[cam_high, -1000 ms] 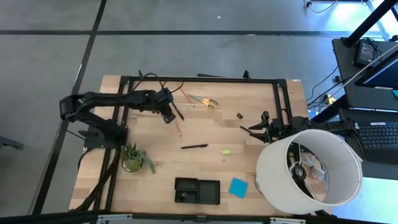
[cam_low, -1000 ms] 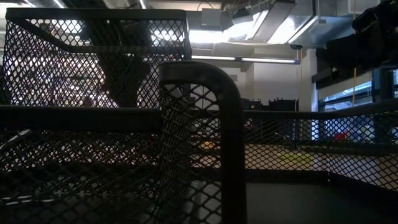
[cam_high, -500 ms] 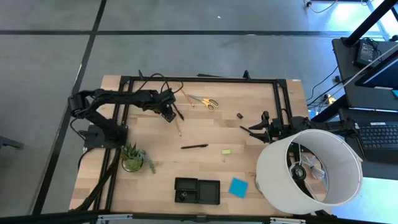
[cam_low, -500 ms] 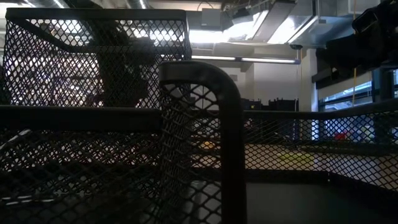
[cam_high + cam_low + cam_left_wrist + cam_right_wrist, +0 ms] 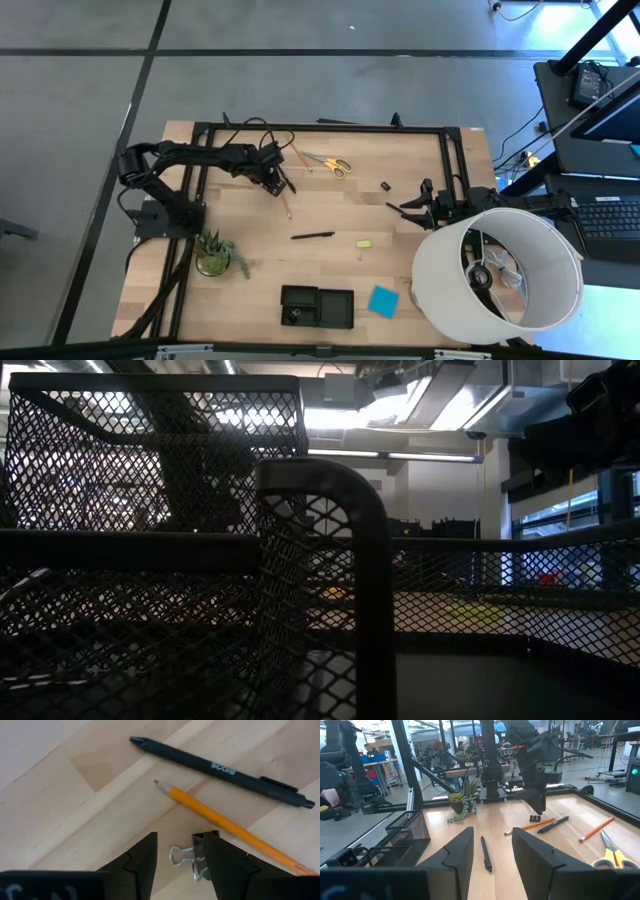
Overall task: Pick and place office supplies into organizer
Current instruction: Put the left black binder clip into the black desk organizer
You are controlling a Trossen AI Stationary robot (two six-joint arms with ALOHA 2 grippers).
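My left gripper grabs the binder clip by its black body (image 5: pixel 200 851) next, to place it in the black organizer.
My left gripper (image 5: pixel 279 185) hangs low over the table's far left part, pointing steeply down, open. Between its fingers a small black binder clip (image 5: pixel 192 856) lies flat on the wood. Just beyond it lie an orange pencil (image 5: pixel 225 822) and a black pen (image 5: pixel 220 767). Yellow-handled scissors (image 5: pixel 332 165) and a second pencil (image 5: pixel 296 155) lie farther back. Another black pen (image 5: pixel 312 236), a yellow block (image 5: pixel 364 243) and a blue note pad (image 5: pixel 382 301) lie nearer the black organizer (image 5: pixel 317 306). My right gripper (image 5: pixel 492 862) waits open at the right. My left gripper comes at the clip from above with a finger on either side of it. One finger (image 5: pixel 225 865) stands right against the clip's black body (image 5: pixel 200 851); whether it touches, I cannot tell.
A green potted plant (image 5: pixel 215 255) stands near the left arm's base. A large white lampshade (image 5: pixel 497 268) fills the near right corner. A tiny black clip (image 5: pixel 385 186) lies near the right gripper. Black frame rails (image 5: pixel 320 128) run along the table's far and side edges.
My left gripper has sunk toward the table over the binder clip and rolled a little about its own axis. The gap between its fingers is the same. None of the supplies has moved.
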